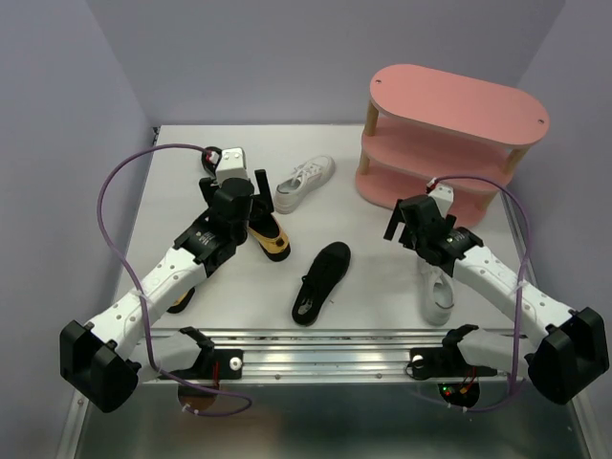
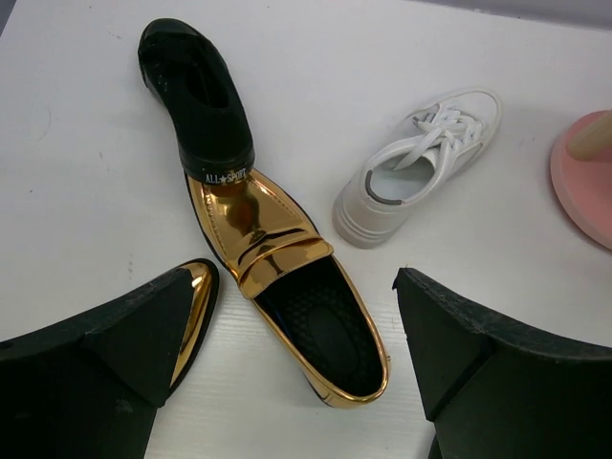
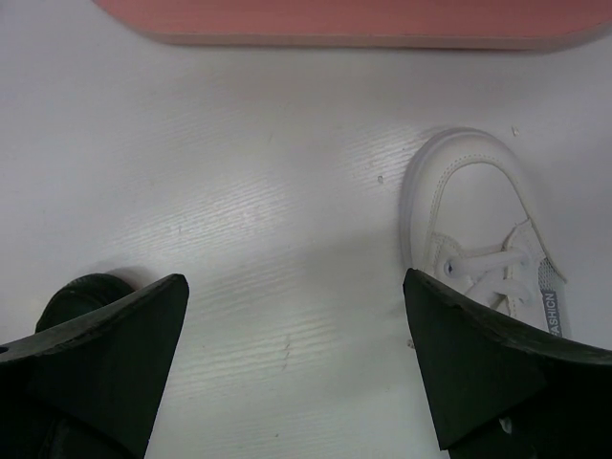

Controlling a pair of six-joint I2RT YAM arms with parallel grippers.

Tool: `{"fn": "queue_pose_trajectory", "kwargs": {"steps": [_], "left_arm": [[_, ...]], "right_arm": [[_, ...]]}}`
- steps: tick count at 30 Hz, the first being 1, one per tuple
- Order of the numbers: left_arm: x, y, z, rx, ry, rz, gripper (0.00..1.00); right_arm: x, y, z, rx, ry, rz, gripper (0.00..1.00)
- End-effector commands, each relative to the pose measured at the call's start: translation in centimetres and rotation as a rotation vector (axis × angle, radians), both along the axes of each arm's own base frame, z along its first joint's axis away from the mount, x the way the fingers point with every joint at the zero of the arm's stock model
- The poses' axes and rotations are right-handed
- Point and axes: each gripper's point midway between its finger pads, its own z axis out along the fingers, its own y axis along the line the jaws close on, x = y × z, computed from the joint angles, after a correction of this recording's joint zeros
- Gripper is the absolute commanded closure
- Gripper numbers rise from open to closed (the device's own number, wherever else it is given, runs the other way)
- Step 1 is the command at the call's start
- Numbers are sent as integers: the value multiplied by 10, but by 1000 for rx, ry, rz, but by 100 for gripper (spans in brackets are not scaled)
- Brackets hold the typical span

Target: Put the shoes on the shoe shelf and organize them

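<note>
The other white sneaker should go on the pink shoe shelf, so my right gripper should grab it by its collar edge next.
The pink shoe shelf stands at the back right, with no shoes visible on it. My left gripper is open above a gold shoe, its fingers either side of the heel end. A black shoe lies just beyond it and a white sneaker to its right. A second gold toe shows by the left finger. My right gripper is open over bare table, beside the other white sneaker. Another black shoe lies mid-table.
The second gold shoe is partly under my left arm. The shelf's bottom board is just ahead of the right gripper, and its edge also shows in the left wrist view. A metal rail runs along the near edge.
</note>
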Motion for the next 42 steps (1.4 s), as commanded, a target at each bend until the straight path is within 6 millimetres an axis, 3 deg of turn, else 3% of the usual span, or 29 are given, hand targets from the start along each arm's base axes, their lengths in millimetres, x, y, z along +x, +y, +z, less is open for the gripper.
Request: {"fn": "queue_pose_trajectory", "kwargs": {"steps": [1,12,19,24,28,36,42], "left_arm": [[-2,8,19,-29,-67,25,1],[-7,6,19,-73,-59,28,1],[-8,-10,11,-86,-4,-52,1],[-11,-14,3,-66,44,-75,1],[-11,-11,4,-64,37,-62,1],[-8,-13,2,-65,39,-64,1],[-7,-14,1,-63,44,-66,1]], "right_arm": [[5,-1,14,24,-73,-13,0],[-10,-7,14,47,-10,-79,0],[-48,-30,9,29,106,-201,0],[-80,-32,-2,108,199,-269,0],[-95,-36,-15,149,206,-303,0],[-105,-32,-46,151,285,-317,0],[-103,-18,-67,179,333,-255,17]]}}
